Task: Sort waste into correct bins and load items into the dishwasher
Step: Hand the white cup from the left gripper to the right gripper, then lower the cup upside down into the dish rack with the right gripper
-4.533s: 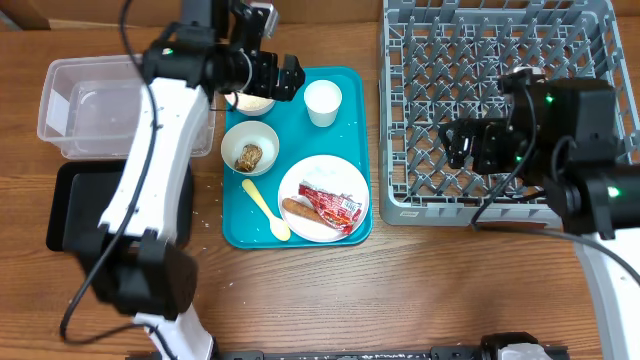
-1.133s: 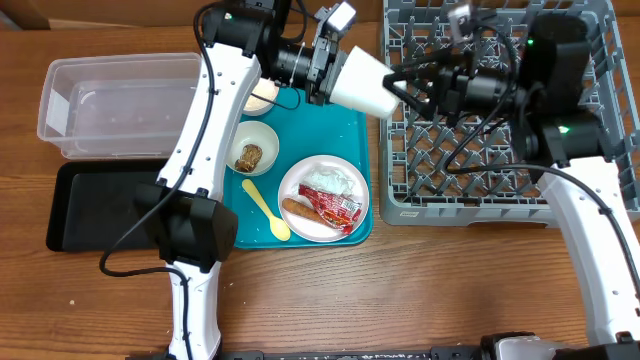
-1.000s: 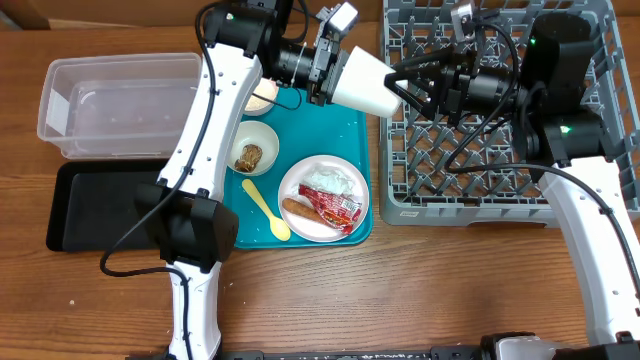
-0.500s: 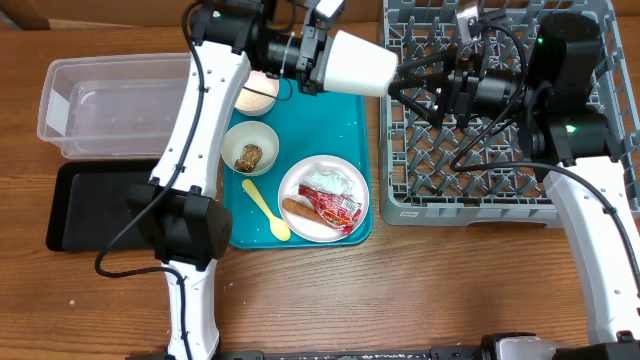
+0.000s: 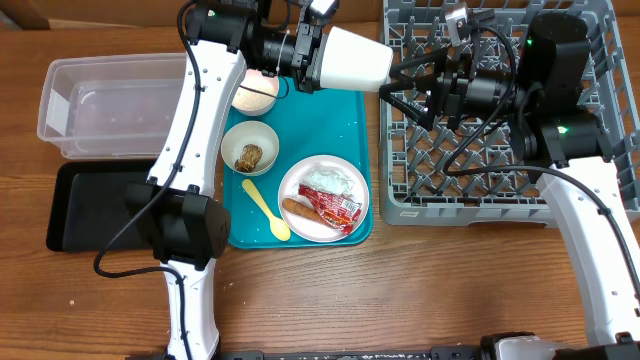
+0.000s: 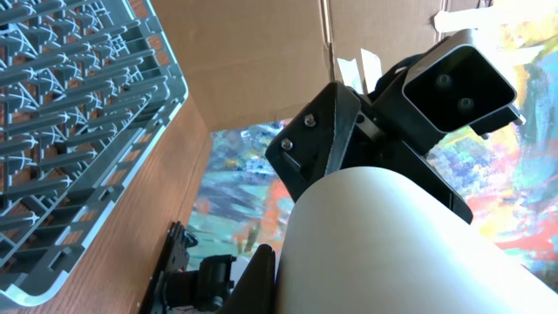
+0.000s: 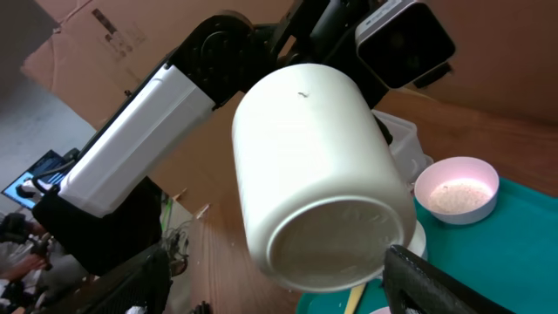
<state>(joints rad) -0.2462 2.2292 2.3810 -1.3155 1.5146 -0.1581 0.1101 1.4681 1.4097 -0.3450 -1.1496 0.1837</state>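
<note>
Next, my right gripper grips the small white cup around its base (image 5: 379, 64), opposite the cup's held rim, to load it rim-first into the dishwasher rack (image 5: 470, 190).
My left gripper (image 5: 318, 55) is shut on the rim of the small white cup (image 5: 352, 58) and holds it on its side in the air, over the far edge of the teal tray. The cup's base (image 7: 336, 240) points toward the dishwasher rack (image 5: 470, 190). My right gripper (image 5: 398, 84) is open, one finger on either side of that base, not clamped. A dark left finger (image 6: 260, 283) lies against the cup wall (image 6: 410, 244). On the tray stand a rice bowl (image 5: 254, 93), a bowl with the brown lump (image 5: 249, 155), the spoon (image 5: 266, 208) and the plate (image 5: 293, 185) bearing sausage (image 5: 300, 211), wrapper (image 5: 335, 207) and napkin (image 5: 335, 178).
The teal tray (image 5: 345, 125) lies between the bins and the rack. The clear tub (image 5: 110, 105) stands at the far left with the black tray (image 5: 85, 205) in front of it. Both arms meet above the tray's far right corner.
The left gripper lifted the cup off the tray and turned it toward the rack. Within the last second it shifted slightly back and to the left, and the right jaws widened around its base.
</note>
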